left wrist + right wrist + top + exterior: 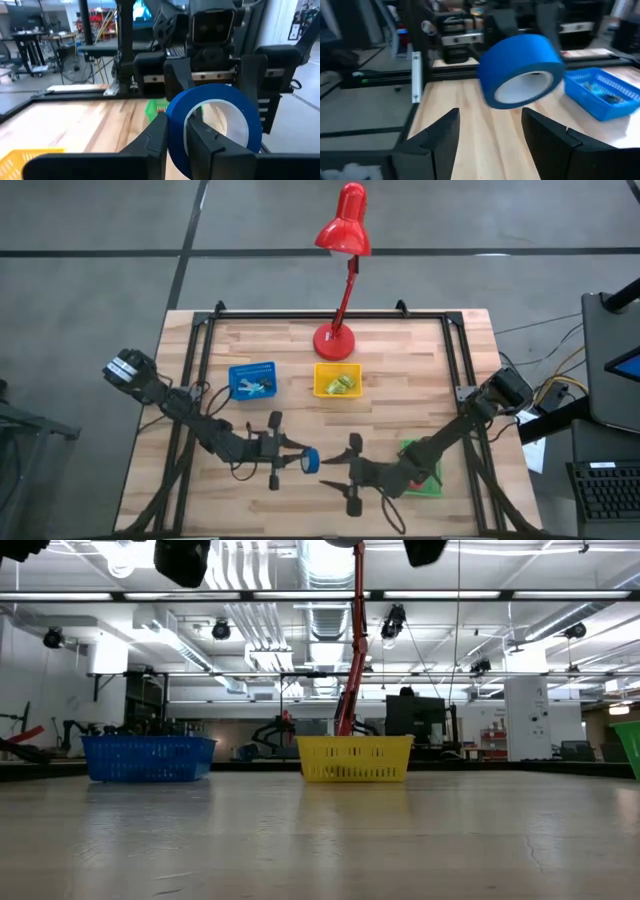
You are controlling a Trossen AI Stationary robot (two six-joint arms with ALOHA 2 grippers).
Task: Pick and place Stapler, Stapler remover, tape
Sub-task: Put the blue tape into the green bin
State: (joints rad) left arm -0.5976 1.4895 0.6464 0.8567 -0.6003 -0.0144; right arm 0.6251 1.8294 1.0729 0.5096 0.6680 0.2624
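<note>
I should next grab the blue tape roll by its ring side (520, 60) with my right gripper, so that the roll can go to the green bin.
A blue tape roll (311, 461) hangs in the air over the near middle of the table, held in my left gripper (297, 461), which reaches in from the left. In the left wrist view the roll (235, 105) fills the space ahead of my left gripper (176, 122). My right gripper (335, 470) faces it from the right, open, just short of the roll. The right wrist view shows the roll (522, 70) ahead of my right gripper (491, 114) and apart from both fingers. Stapler, stapler remover and red rolls cannot be made out. My left gripper pinches the blue roll's wall (176, 137) with one finger (205, 142) inside the open centre and the other finger (152, 137) outside. The fingers come level from the table's left. The roll stands on edge, lifted clear of the table.
A blue bin (252, 380) and a yellow bin (337, 380) with small items sit in the table's far middle, in front of a red desk lamp (334, 340). A green bin (425, 473) lies under my right arm. A black frame rail (330, 314) borders the table.
</note>
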